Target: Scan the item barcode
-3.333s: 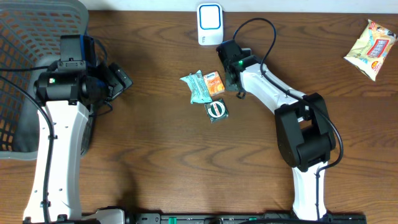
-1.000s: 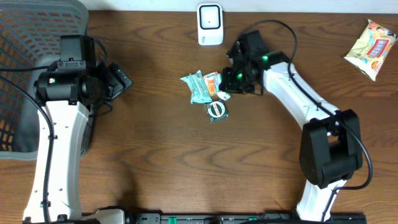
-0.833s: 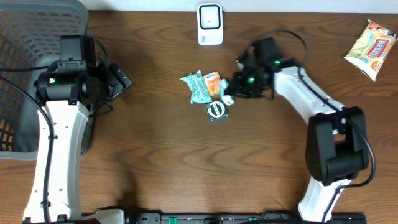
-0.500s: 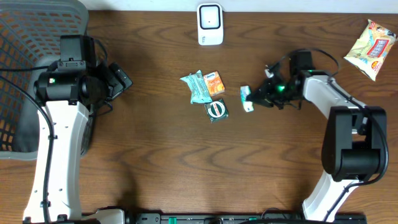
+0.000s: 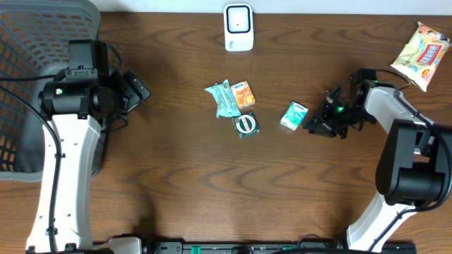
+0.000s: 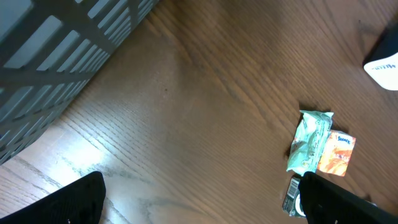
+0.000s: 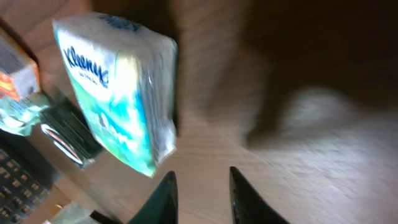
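My right gripper should grab the pack's nearest edge. That leaves most of the Kleenex tissue pack uncovered, so its barcode can be scanned.
A white and teal Kleenex tissue pack lies on the wooden table, right of the small pile of items. In the right wrist view the tissue pack sits just ahead and left of my fingertips, apart from them. My right gripper is open a little, with only bare wood between its fingers. The white scanner stands at the table's far edge. My left gripper hangs wide open and empty near the basket, far from the pack.
A green packet, an orange packet and a dark round-labelled packet lie together mid-table. A grey mesh basket fills the far left. A snack bag lies at the far right.
My right gripper carried the tissue pack rightward out of the pile, let it go on the table and drew back to the right. The left arm has not moved.
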`<state>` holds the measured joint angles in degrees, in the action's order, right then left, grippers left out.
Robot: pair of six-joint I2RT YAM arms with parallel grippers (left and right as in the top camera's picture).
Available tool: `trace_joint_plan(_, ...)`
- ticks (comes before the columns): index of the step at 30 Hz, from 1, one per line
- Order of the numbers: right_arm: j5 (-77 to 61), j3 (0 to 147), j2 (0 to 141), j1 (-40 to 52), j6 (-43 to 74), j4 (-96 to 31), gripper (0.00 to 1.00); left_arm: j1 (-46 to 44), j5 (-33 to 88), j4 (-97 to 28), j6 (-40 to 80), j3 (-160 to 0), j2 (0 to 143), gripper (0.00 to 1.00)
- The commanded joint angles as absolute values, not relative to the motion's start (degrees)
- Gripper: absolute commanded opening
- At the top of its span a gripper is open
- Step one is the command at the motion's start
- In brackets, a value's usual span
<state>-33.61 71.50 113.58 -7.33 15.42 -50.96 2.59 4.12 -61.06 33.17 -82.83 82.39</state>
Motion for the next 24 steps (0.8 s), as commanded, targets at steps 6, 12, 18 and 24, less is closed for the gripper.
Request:
trace_joint_plan(6, -32.5, 72.9, 106.4, -7.8, 12.6, -50.3, 0.38, 2.9, 3.4, -61.1, 33.2, -82.8, 82.4, 0.98)
trace_joint_plan(12, -31.9, 72.1, 106.5, -6.7, 13.8, -44.7, 0.59, 2.9, 3.4, -61.1, 33.2, -82.8, 82.4, 0.98)
trace_joint_plan(18, -27.1, 71.7, 106.6, -4.8, 17.6, -44.0, 0.59, 2.9, 3.4, -61.0, 33.2, -82.8, 82.4, 0.98)
trace_joint_plan(24, -26.4, 69.3, 106.8, -1.6, 19.0, -38.5, 0.53, 2.9, 3.4, -61.0, 33.2, -82.8, 82.4, 0.98)
